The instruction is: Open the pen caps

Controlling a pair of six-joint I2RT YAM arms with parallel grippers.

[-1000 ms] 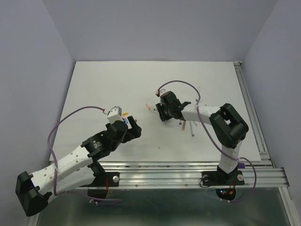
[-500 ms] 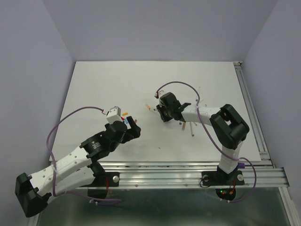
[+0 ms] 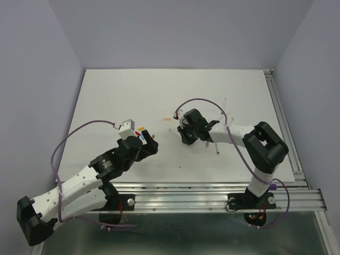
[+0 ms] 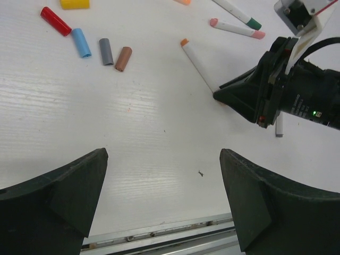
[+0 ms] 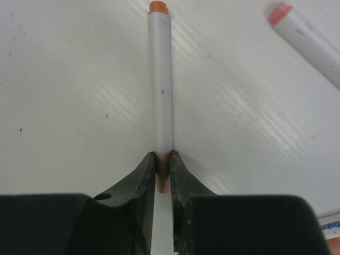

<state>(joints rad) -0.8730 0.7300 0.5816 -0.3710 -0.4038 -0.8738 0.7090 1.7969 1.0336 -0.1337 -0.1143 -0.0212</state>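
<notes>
My left gripper grabs the pen's white body next, to leave the peach-orange cap for my right gripper to pull off.
My right gripper is shut on a small peach-orange pen cap, low over the table. The pen's white barrel runs straight ahead from the fingertips and lies on the table, ending in an orange tip. I cannot tell whether the cap is off the barrel. The left wrist view shows the same pen and the right gripper. My left gripper is open and empty above bare table. Loose caps lie in front of it: red, blue, grey, brown, yellow.
Two more pens lie past the held one, one pink-ended and one green-ended. Further pens lie by the right forearm. An orange piece lies left of the right gripper. The metal rail runs along the near table edge.
The right gripper has shifted right and toward the near edge, away from the orange piece on the table. The left arm has hardly moved.
</notes>
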